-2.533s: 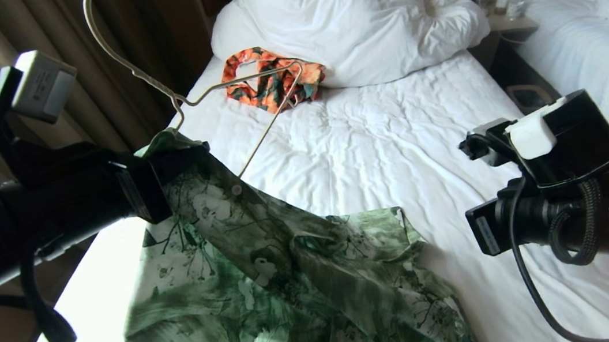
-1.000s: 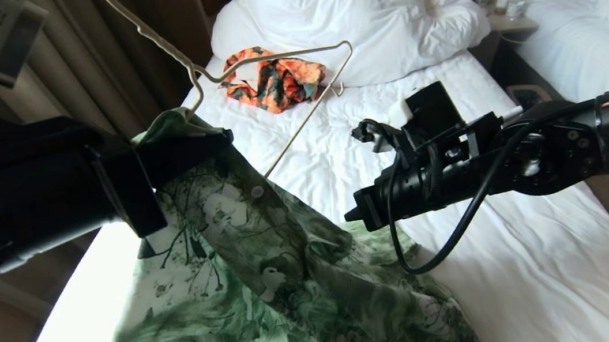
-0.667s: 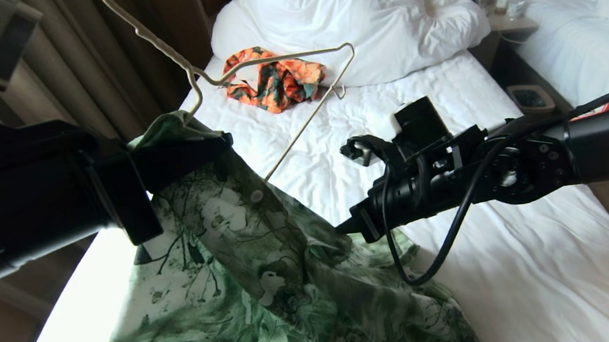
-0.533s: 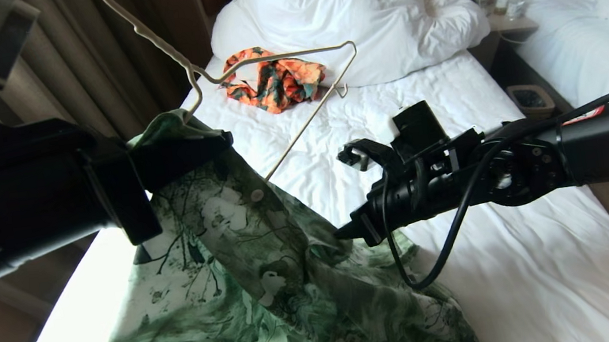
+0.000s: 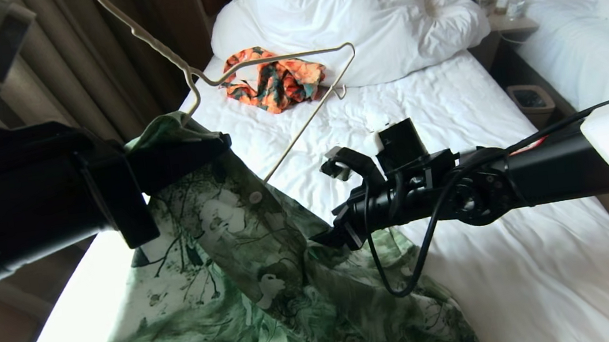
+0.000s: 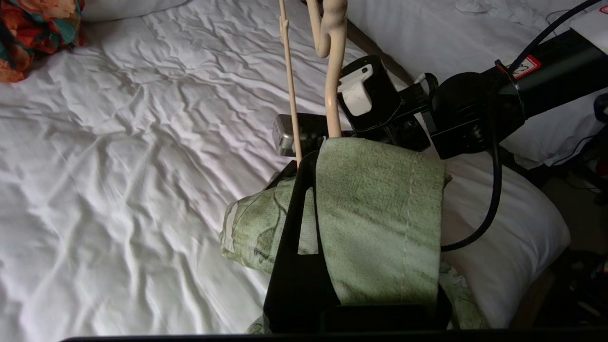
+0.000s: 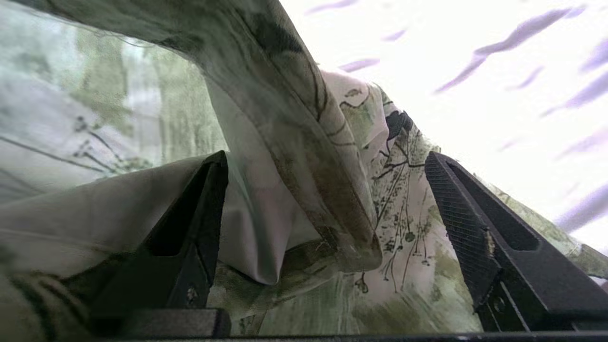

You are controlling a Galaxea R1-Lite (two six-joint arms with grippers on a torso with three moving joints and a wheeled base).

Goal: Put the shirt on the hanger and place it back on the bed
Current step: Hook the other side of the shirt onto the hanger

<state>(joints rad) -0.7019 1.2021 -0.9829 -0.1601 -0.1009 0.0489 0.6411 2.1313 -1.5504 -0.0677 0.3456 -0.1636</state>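
Observation:
The robot's right gripper needs to grab the shirt next by its hemmed opening edge point(image 5: 308, 230), so that it can draw the shirt over the hanger's bare end point(image 5: 350, 47).
The green flower-print shirt point(image 5: 247, 271) hangs from my left gripper point(image 5: 208, 145), and its lower part is heaped on the bed point(image 5: 449, 118). That gripper is raised at the left and shut on a fold of shirt point(image 6: 380, 213), with the cream wire hanger point(image 6: 334, 95) running into the same grip. The hanger point(image 5: 280, 63) sticks up and across above the sheet, its far end bare. My right gripper point(image 5: 321, 238) reaches in from the right. It stands open point(image 7: 325, 159) with a hanging fold of shirt point(image 7: 304, 190) between its fingers.
An orange-and-dark-green garment point(image 5: 276, 84) lies by the bulky white duvet and pillow point(image 5: 349, 14) at the head of the bed. Brown curtains point(image 5: 95, 74) hang at the left. A nightstand point(image 5: 506, 18), a bin point(image 5: 531, 99) and a second white bed point(image 5: 601, 30) are at the right.
My right arm has swung in from the right and down to the shirt, and its jaws have opened around a fold. My left gripper lifted slightly and shifted sideways.

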